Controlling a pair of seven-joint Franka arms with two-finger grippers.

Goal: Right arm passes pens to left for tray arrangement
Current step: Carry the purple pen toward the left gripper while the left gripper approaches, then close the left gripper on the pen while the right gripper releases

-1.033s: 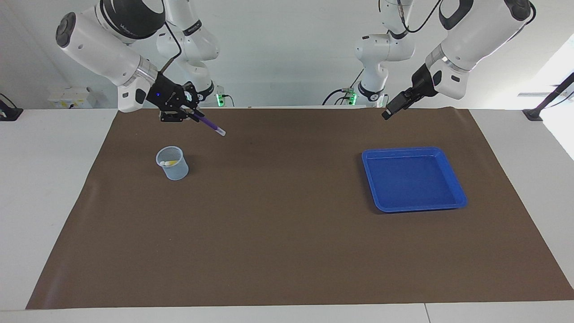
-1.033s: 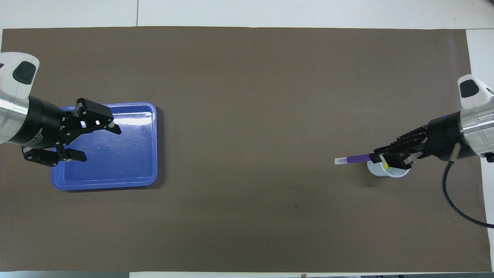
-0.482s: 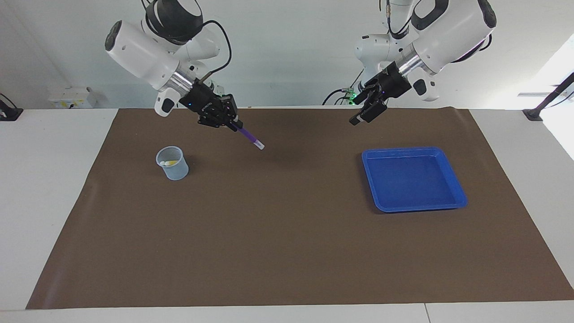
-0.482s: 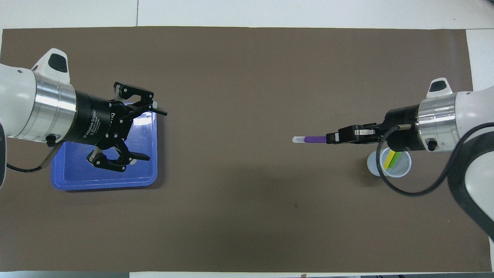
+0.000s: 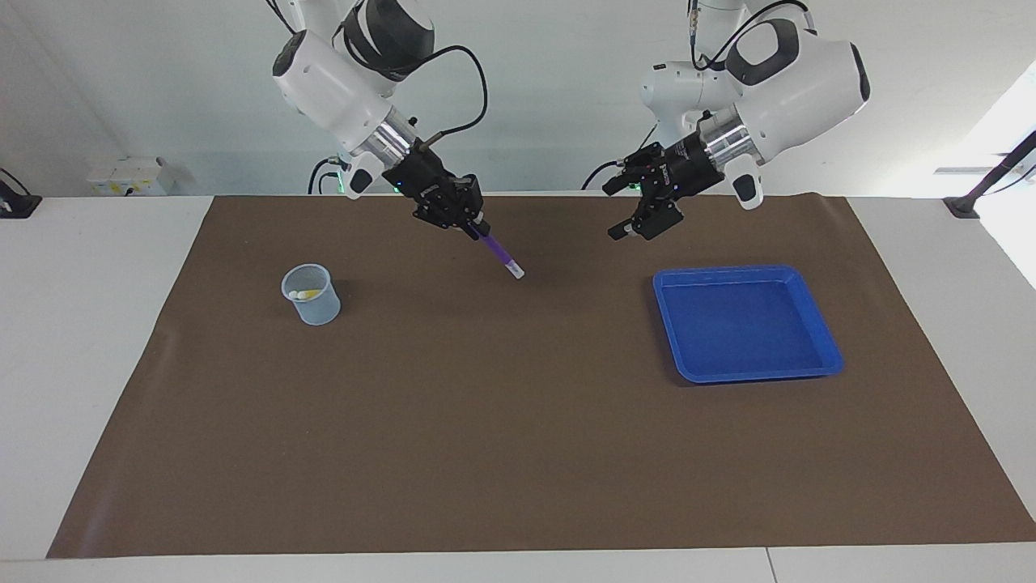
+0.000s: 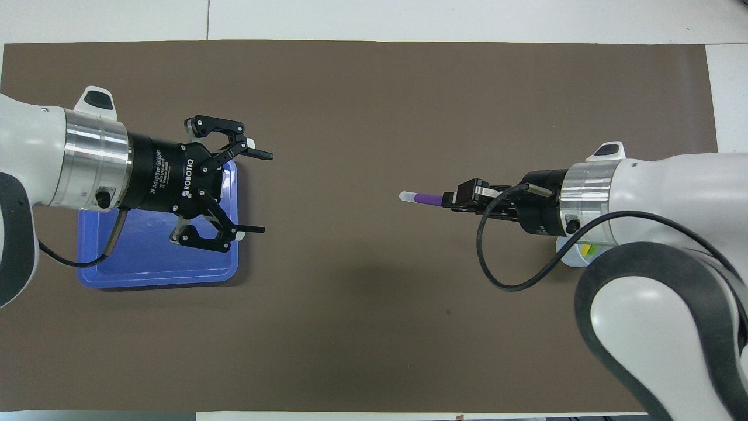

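The purple pen should be grabbed next by my left gripper, by the bare part behind its pale end (image 6: 425,199), because the fingers of my right gripper cover the rest of the pen.
My right gripper (image 5: 476,231) is shut on the purple pen (image 5: 503,259), which slants down with its pale end lowest, in the air over the middle of the brown mat. From overhead the purple pen (image 6: 423,198) sticks out of the right gripper (image 6: 453,200) toward the left arm's end. My left gripper (image 5: 617,210) hangs open and holds nothing, over the mat beside the blue tray (image 5: 672,340). Overhead, the left gripper (image 6: 266,193) covers the tray's (image 6: 146,266) edge. The yellow and green pens (image 6: 588,250) stand in a translucent cup (image 5: 312,298).
The brown mat (image 5: 486,421) covers most of the white table. The cup (image 6: 570,258) stands toward the right arm's end, mostly hidden overhead by the right arm. The tray has nothing in it.
The right gripper has carried the purple pen away from above the cup toward the table's middle. The left gripper has swung from over the tray toward the middle, staying open.
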